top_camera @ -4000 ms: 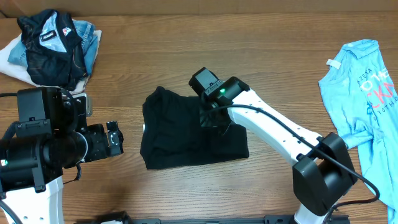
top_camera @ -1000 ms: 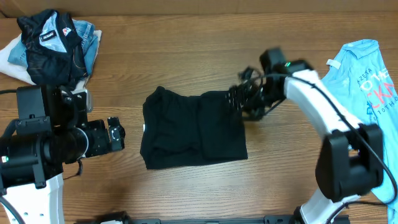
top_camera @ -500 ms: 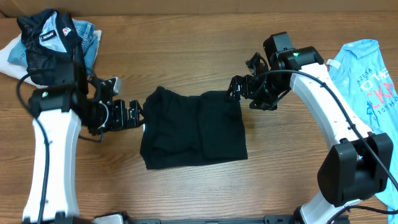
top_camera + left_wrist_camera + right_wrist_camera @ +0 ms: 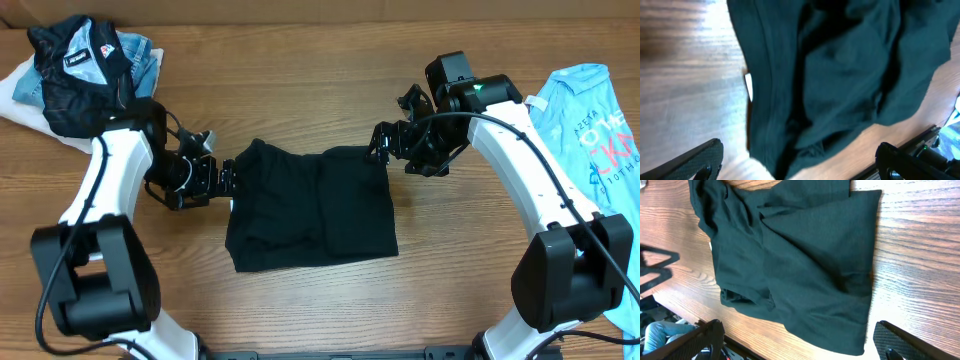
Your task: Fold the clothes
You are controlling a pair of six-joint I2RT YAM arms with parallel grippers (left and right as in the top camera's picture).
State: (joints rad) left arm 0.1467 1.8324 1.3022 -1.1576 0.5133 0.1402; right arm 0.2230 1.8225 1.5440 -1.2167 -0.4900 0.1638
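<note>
My left gripper is to take hold of the black T-shirt [image 4: 310, 205] next by its edge near the small white label [image 4: 236, 203], to fold that side of the T-shirt over.
The clothes, a black T-shirt [image 4: 310, 205], lie folded into a rough rectangle at the middle of the table. My left gripper [image 4: 226, 183] stands open at the shirt's left edge, well above the wood. In the left wrist view the shirt [image 4: 840, 75] fills the space ahead of my left gripper [image 4: 800, 165], and a small white label [image 4: 748, 87] shows at its edge. My right gripper [image 4: 378, 148] is open at the shirt's upper right corner. Seen from the right wrist, the shirt [image 4: 790, 265] lies flat beyond my right gripper [image 4: 800, 342], and nothing sits between the fingers.
A dark jacket [image 4: 85, 65] with a logo patch lies on light cloth at the back left corner. A light blue T-shirt [image 4: 590, 130] with pink lettering is spread at the right edge. Bare wood surrounds the black shirt.
My left arm has swung in from the left front to the shirt's left edge. My right gripper has pulled back from over the shirt to its upper right corner and opened wide.
</note>
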